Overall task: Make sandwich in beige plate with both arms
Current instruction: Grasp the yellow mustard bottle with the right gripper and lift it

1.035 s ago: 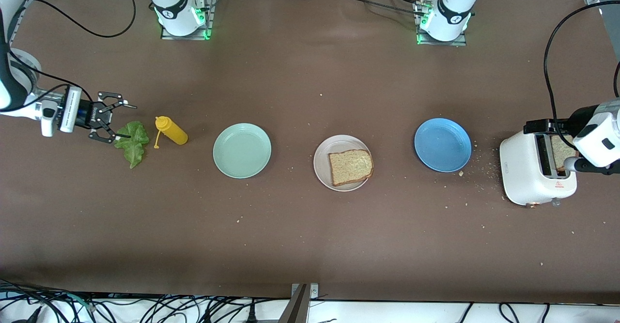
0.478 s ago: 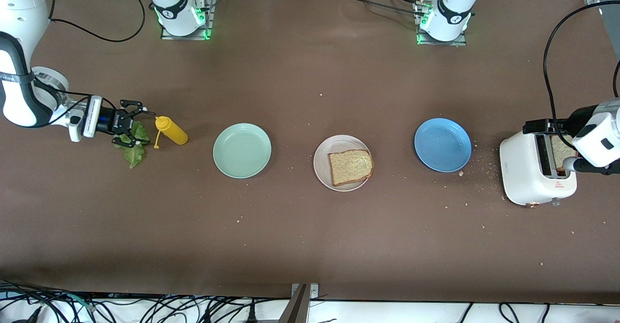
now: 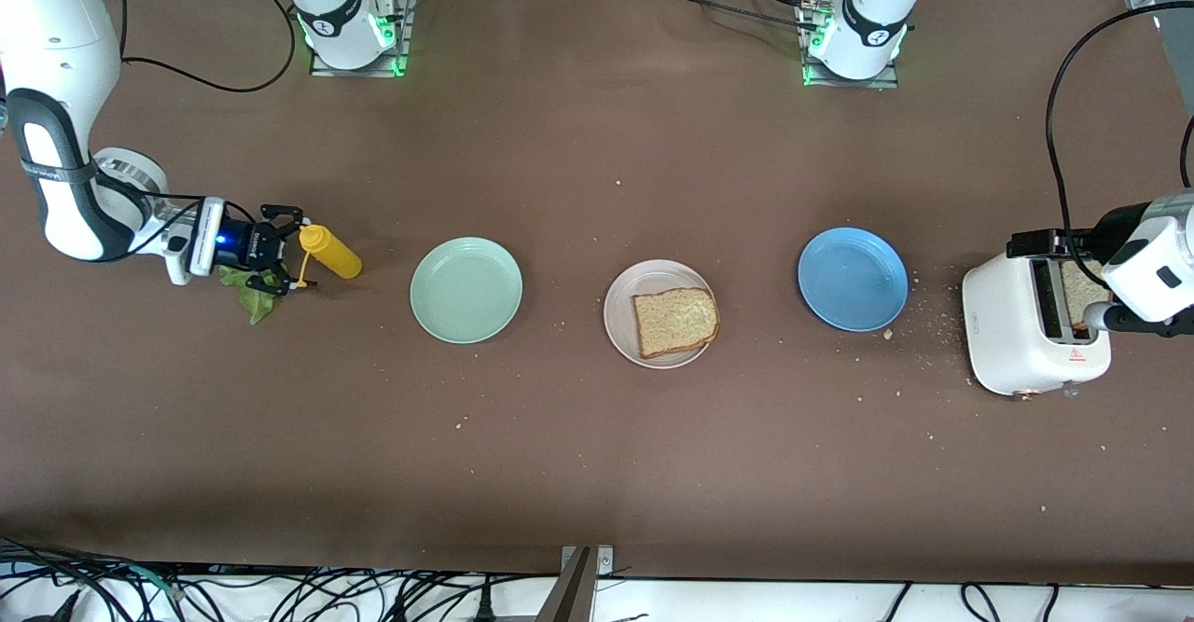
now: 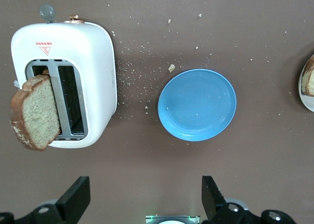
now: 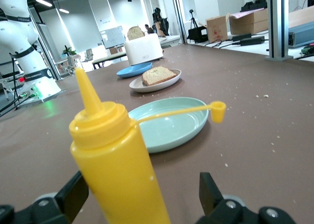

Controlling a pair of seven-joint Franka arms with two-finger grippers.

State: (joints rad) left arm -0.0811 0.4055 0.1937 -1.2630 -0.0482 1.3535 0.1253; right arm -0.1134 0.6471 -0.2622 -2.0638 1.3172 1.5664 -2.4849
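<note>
The yellow bottle's top slopes into a narrow cone nozzle, so my right gripper should next grab the bottle around its straight-sided body.
The beige plate holds one toast slice at mid-table; it also shows in the right wrist view. A second slice sticks up from the white toaster at the left arm's end. The lettuce leaf lies on the table, partly hidden under my right gripper. That gripper is low and open, with an upright yellow bottle standing just past its fingertips. My left gripper is open and empty, high beside the toaster; that arm waits.
A mint-green plate sits between the bottle and the beige plate. A blue plate sits between the beige plate and the toaster. Crumbs lie around the toaster. The bottle's cap dangles on its tether.
My right gripper has moved across the lettuce toward the yellow bottle, which now stands just past its fingertips. The left arm, plates and toast have not moved.
</note>
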